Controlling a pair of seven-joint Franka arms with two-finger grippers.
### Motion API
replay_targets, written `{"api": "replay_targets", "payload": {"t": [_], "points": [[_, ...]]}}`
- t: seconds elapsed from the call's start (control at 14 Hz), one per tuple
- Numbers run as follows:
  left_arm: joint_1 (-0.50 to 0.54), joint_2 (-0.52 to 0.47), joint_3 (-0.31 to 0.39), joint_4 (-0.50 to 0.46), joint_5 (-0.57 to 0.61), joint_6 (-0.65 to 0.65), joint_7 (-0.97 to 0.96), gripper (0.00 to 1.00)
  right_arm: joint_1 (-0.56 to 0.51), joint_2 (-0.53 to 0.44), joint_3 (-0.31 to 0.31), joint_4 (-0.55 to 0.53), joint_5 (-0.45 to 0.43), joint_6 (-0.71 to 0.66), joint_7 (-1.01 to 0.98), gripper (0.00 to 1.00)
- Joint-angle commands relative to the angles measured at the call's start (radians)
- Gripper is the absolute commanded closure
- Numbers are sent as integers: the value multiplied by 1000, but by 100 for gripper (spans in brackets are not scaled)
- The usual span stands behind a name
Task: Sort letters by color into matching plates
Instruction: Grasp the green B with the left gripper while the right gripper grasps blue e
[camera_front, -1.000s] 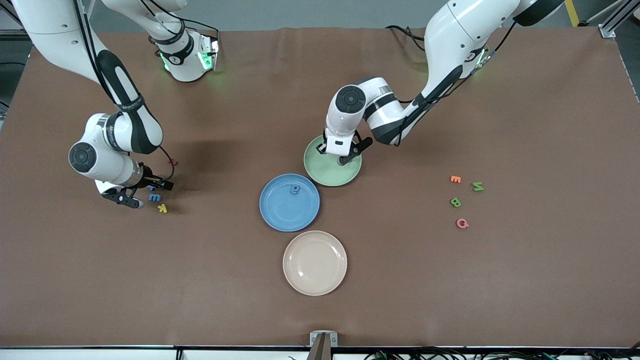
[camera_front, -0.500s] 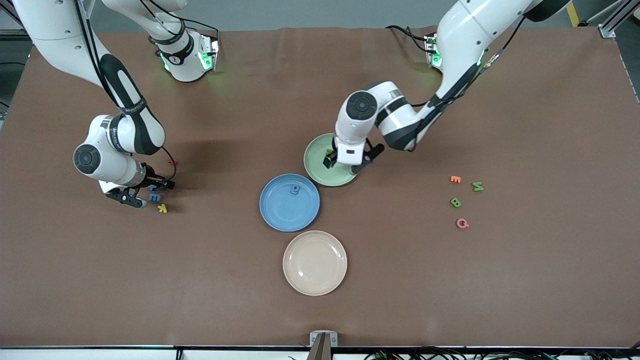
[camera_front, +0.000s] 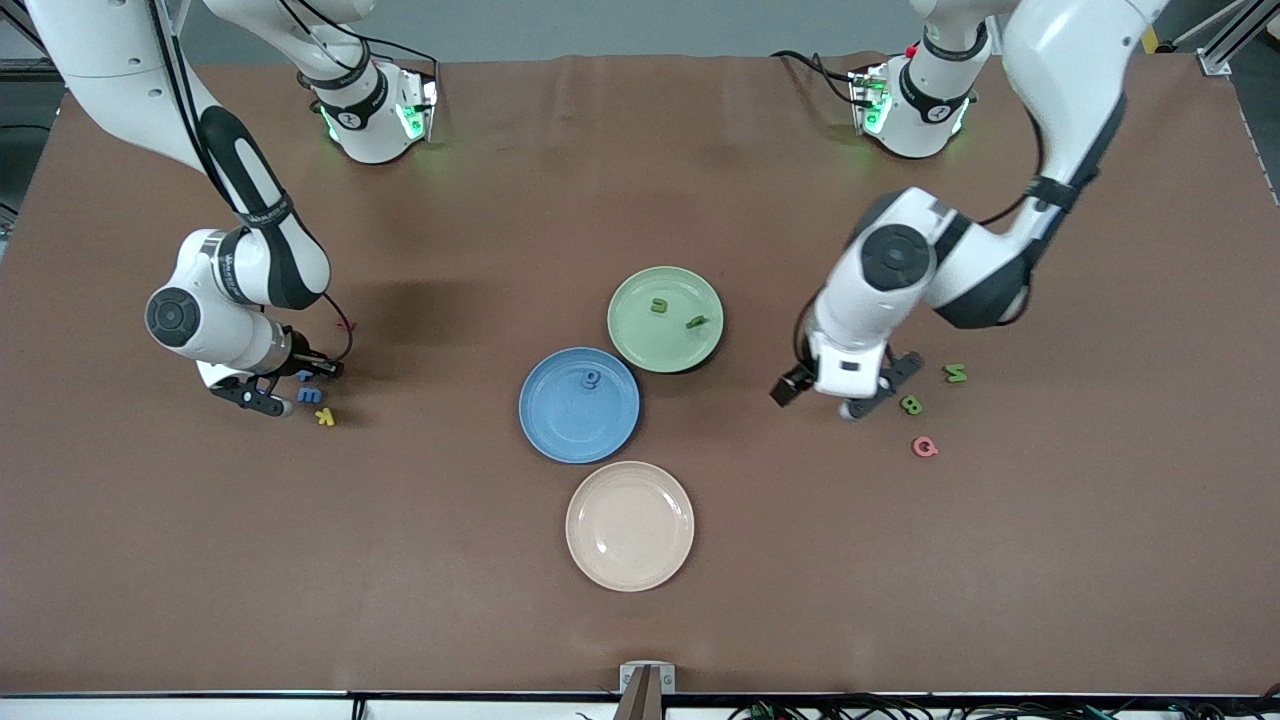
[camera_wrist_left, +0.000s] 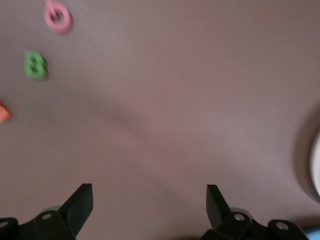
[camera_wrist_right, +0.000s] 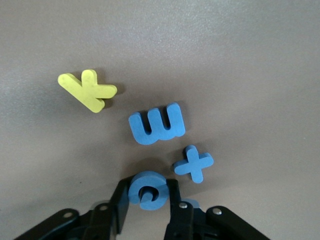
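I need to grab the green B across its spine and loops with my left gripper next. Then I can sort it into the green plate (camera_front: 640, 345).
My right gripper (camera_wrist_right: 148, 200) is shut on a round blue letter (camera_wrist_right: 148, 191) at table level, toward the right arm's end (camera_front: 296, 382). Beside it lie a blue M (camera_wrist_right: 157, 125) and a blue plus (camera_wrist_right: 194, 162). The blue plate (camera_front: 560, 430) holds one blue letter (camera_front: 592, 378). The pale green plate (camera_front: 640, 345) holds two green letters (camera_front: 658, 306). My left gripper (camera_front: 843, 392) is open and empty (camera_wrist_left: 148, 205) over bare table beside a green B (camera_front: 911, 405), which also shows in the left wrist view (camera_wrist_left: 36, 65). A green N (camera_front: 956, 373) lies close by.
A yellow K (camera_wrist_right: 87, 90) lies by the blue letters. A pink Q (camera_front: 925, 446) lies near the green B, and an orange letter (camera_wrist_left: 2, 111) shows at the edge of the left wrist view. A red letter (camera_front: 346, 325) lies near the right arm. A beige plate (camera_front: 630, 570) stands nearest the camera.
My left gripper has left the green plate, where a second green letter now lies, and moved to the green B. My right gripper has barely moved.
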Motion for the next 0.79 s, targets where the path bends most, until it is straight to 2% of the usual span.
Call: {"api": "replay_targets", "payload": {"t": [0.0,0.21,0.36,0.5,0.71], "points": [[116,1,-7,-22,27,-3,132,2,-4,-2,-2,-7,-13,7,17,77],[212,25,-7,-28,73,5,205,4,8,-19,-1,-2,-13,-6,38,79],[270,66,-7,-39,164,18,207,5,51,-48,-1,4,-13,-24,89,80],[305,100,-7,-50,222,37,205,10,83,-73,1,28,-15,-52,149,80],[328,151,-8,-50,222,40,200,18,146,-73,4,160,-13,-244,254,80]]}}
